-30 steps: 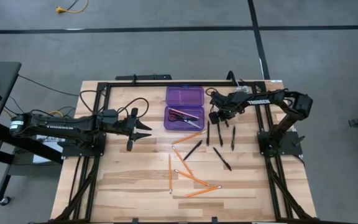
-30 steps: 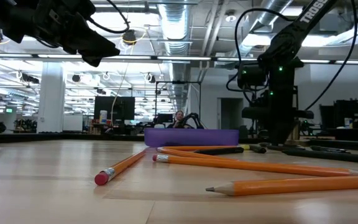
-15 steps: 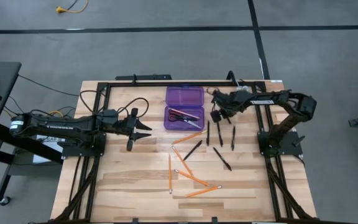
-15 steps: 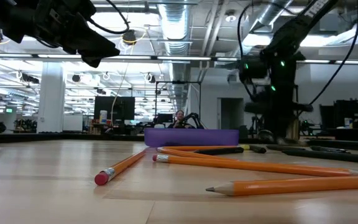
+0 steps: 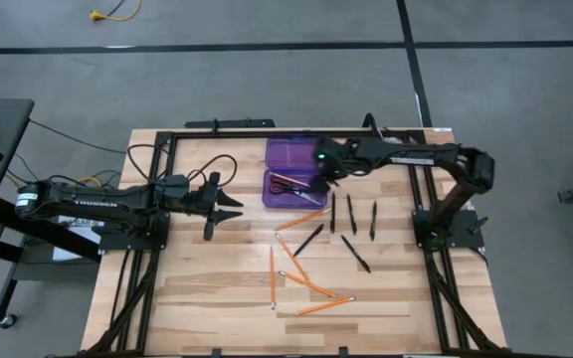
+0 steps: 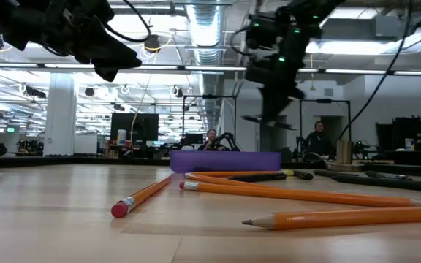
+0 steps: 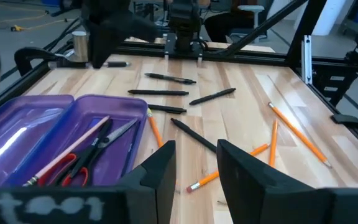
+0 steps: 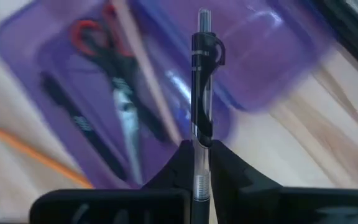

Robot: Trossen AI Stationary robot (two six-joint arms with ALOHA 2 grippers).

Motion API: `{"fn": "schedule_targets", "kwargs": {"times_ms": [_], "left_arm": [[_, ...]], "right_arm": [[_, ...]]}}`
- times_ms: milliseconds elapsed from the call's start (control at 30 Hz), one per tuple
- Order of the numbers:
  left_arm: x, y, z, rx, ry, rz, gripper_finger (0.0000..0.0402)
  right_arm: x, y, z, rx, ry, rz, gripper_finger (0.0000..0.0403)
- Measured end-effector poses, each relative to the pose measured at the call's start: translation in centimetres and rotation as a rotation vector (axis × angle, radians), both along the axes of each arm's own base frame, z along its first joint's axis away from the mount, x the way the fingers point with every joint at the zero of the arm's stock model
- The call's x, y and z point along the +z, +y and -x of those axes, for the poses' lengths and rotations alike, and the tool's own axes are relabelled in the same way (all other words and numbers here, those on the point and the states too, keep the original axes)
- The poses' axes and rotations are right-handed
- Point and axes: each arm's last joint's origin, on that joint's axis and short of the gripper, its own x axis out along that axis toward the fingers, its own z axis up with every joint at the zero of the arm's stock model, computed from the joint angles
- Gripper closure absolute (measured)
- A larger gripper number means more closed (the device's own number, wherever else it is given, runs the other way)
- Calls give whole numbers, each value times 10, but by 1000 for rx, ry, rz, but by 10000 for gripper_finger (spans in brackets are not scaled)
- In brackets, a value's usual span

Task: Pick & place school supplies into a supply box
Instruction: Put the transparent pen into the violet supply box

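Note:
The robot's right gripper needs to keep hold of the transparent pen until the pen's body is lined up over the box's tray, because the pen slants its clip end across the box's lid.
The purple supply box lies open near the table's far edge. Its tray holds red-handled scissors, a black pen and a pale pencil. My right gripper hangs above the box's right side, shut on a transparent pen; the low view shows it high over the box. My left gripper waits open, left of the box. Black pens and orange pencils lie loose on the table. My right gripper pinches the transparent pen between its two fingers, at a point along the barrel away from the clip end. The pen is lifted clear above the open box and shows roughly level in the low view.
A black metal frame borders the table on its left, far and right sides. A small silver cylinder stands near the far right corner. Bare wood lies left of the pencils. People show in the room beyond the table.
My right gripper has risen from just above the table by the loose pens and swung toward the table's left, carrying the transparent pen. It now hangs over the open box. My left arm has kept still.

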Motion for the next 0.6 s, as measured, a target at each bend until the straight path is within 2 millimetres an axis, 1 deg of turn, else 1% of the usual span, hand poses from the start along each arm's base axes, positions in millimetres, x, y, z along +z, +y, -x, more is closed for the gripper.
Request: {"fn": "schedule_targets", "kwargs": {"times_ms": [100,167,300,433,600], "left_arm": [[0,0,0,4,-1,0,297],[0,0,0,4,-1,0,297],[0,0,0,13,-3,-2,297],[0,1,0,17,-2,-3,297],[0,1,0,16,-2,-6,297]], "right_arm": [[0,5,-28,104,5,21,392],[-4,10,-44,171,23,26,392],[-20,13,-70,261,70,20,385],[-39,8,-82,288,146,5,379],[-54,1,-86,287,184,-5,359]]}}
